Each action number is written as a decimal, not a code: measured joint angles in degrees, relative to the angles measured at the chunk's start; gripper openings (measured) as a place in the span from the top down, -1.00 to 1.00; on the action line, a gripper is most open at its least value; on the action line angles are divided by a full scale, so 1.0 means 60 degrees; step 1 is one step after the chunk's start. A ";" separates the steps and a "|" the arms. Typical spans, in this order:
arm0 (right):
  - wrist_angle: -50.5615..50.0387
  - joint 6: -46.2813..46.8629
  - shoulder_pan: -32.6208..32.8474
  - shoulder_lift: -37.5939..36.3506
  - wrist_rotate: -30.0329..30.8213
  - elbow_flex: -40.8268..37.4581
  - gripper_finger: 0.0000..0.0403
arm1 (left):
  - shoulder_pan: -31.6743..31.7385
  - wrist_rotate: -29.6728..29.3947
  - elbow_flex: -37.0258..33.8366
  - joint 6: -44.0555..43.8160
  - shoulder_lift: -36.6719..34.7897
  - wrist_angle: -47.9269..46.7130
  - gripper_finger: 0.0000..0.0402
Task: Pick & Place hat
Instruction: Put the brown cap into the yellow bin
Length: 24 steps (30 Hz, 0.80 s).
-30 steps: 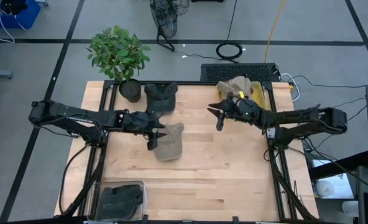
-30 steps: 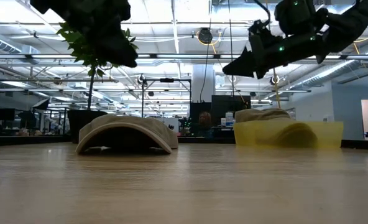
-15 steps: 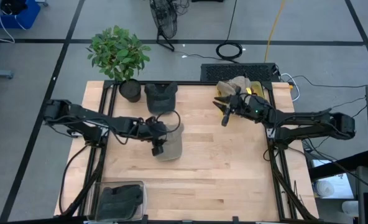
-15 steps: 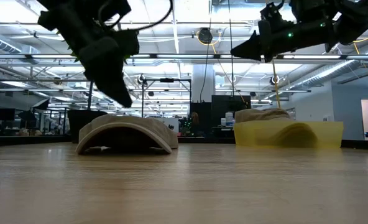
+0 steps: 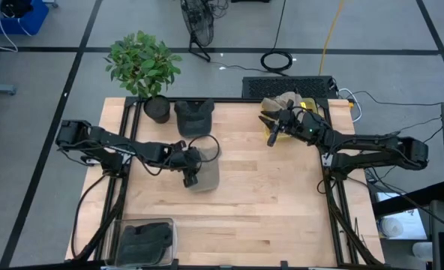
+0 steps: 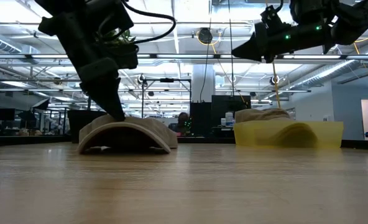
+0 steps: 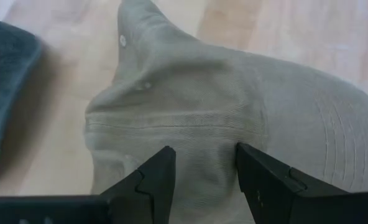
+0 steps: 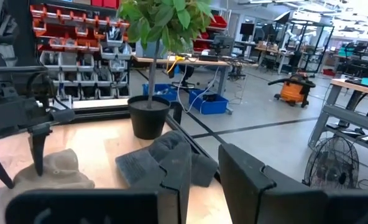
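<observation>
The left gripper's two fingers reach down on both sides of the hat top's fold, with one finger in the crease, so the left gripper needs to close on the tan hat now.
A tan hat lies on the wooden table left of centre, resting on its brim and crown edges. My left gripper stands open over its crown, one finger on each side of a raised fold. My right gripper hangs high beside the yellow bin, pointing level, its fingers a little apart with nothing between them. My left gripper comes at the hat's crown pointing steeply down from the table's left side, fingers open. In the low view a fingertip reaches the hat's top surface; whether it touches the cloth I cannot tell. The hat stands arched on the table.
A dark hat lies at the far edge next to a potted plant. The yellow bin at the far right holds another tan hat. A clear box with dark hats stands at the near left corner.
My left gripper has come down onto the tan hat and tipped from slanting down to pointing more steeply down, still open. My right gripper has risen a little and drawn back toward the yellow bin. The hat has stayed in place.
</observation>
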 joint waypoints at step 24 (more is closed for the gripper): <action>-0.0226 -0.0124 0.0004 0.0002 -0.0005 -0.0001 0.65 | 0.0170 0.0798 0.0000 0.0621 0.0000 -0.0002 0.71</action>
